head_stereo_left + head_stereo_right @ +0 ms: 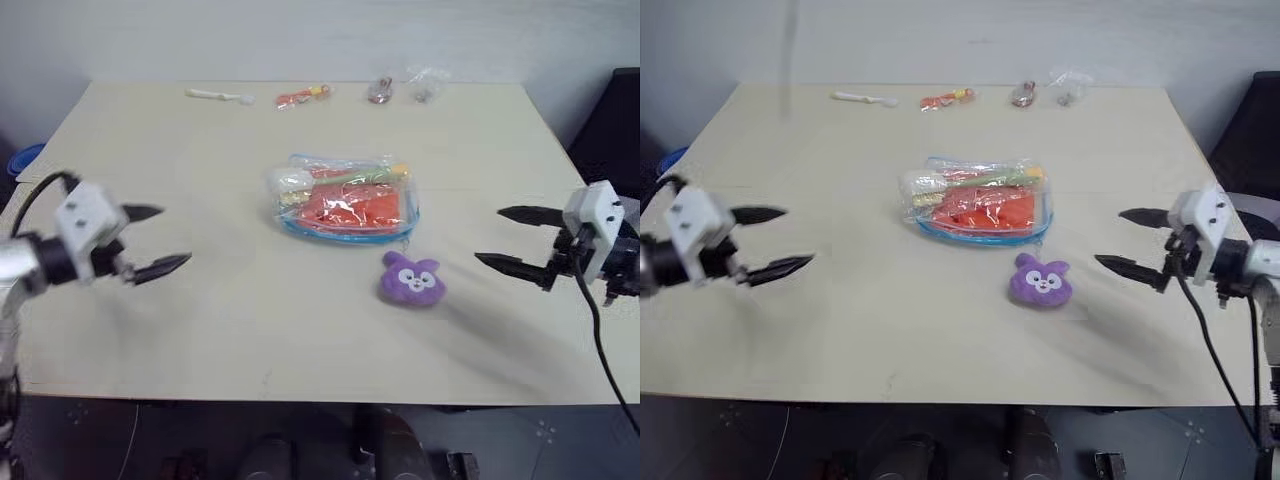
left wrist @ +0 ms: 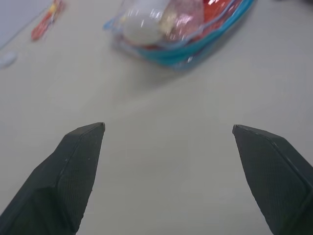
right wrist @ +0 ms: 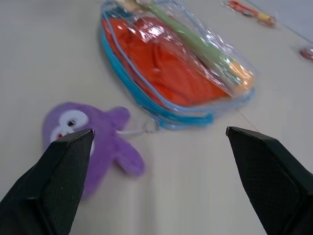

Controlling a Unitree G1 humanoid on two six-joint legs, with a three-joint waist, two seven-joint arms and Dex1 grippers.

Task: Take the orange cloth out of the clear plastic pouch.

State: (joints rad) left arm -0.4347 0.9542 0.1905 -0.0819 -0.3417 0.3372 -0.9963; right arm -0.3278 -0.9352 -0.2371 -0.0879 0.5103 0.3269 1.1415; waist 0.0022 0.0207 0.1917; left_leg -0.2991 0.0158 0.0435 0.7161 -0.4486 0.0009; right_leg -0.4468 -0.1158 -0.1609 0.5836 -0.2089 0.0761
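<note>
The wrapped green-handled item lies on top of the clear pouch (image 1: 350,205), so my left gripper will pick it up and move it aside next.
The clear plastic pouch (image 1: 345,198) with light blue zipper trim lies in the middle of the table. Inside it the orange cloth (image 1: 352,209) shows through the plastic, beneath a wrapped green-handled item lying on top of the pouch; the cloth (image 3: 171,68) also appears in the right wrist view. My left gripper (image 1: 153,240) hovers open over the table's left side, pointing toward the pouch (image 2: 176,29). My right gripper (image 1: 510,238) hovers open at the right side, aimed at the pouch (image 3: 195,63). Both are empty and well apart from the pouch.
A purple plush toy (image 1: 410,279) lies just in front of the pouch, tied to it by a cord. Along the table's far edge sit a white toothbrush (image 1: 218,96), a small orange packet (image 1: 302,96) and two small clear bags (image 1: 405,86).
</note>
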